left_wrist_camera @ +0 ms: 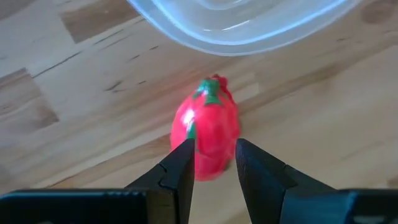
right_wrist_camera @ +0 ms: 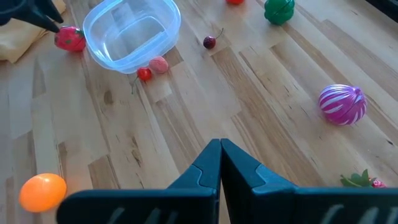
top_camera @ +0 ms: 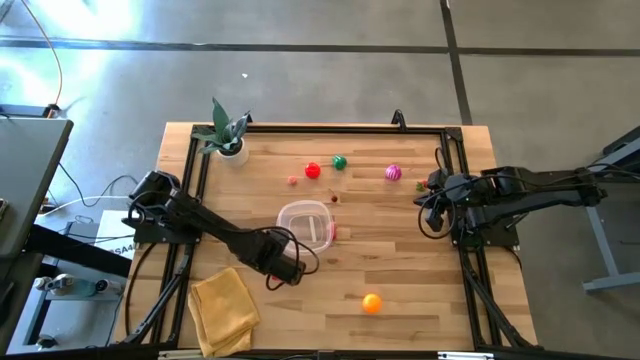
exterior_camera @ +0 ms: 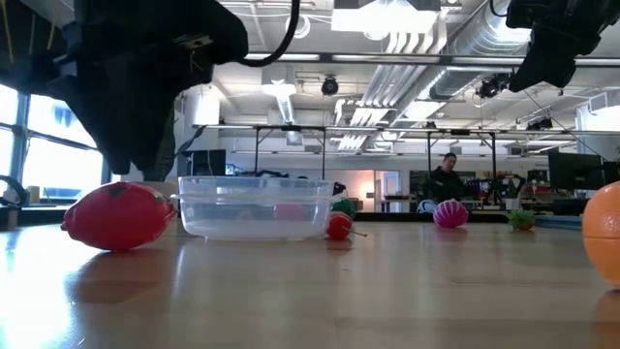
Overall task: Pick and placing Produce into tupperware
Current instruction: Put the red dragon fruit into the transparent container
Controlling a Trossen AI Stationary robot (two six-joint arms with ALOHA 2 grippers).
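Observation:
I need to take hold of the red toy fruit by its rounded sides with my left gripper next. Then I will put the fruit into the tupperware (top_camera: 305, 225).
A red toy fruit with a green stem (left_wrist_camera: 208, 127) lies on its side on the wood table, right beside the clear tupperware (top_camera: 305, 225) on its near-left side. My left gripper (left_wrist_camera: 214, 158) points down just above it, open, one finger over each side. In the low view the fruit (exterior_camera: 116, 215) sits under the dark gripper, and whether they touch does not show. My right gripper (right_wrist_camera: 221, 149) waits shut at the table's right, above the wood. The tupperware (right_wrist_camera: 130, 31) holds nothing.
More produce lies loose: an orange ball (top_camera: 371, 302) near the front, a red piece (top_camera: 313, 171), a green one (top_camera: 339, 162) and a magenta one (top_camera: 393, 172) at the back, and a small red piece (right_wrist_camera: 144, 73) by the tub. A yellow cloth (top_camera: 225, 305) lies front left. A potted plant (top_camera: 225, 135) stands back left.

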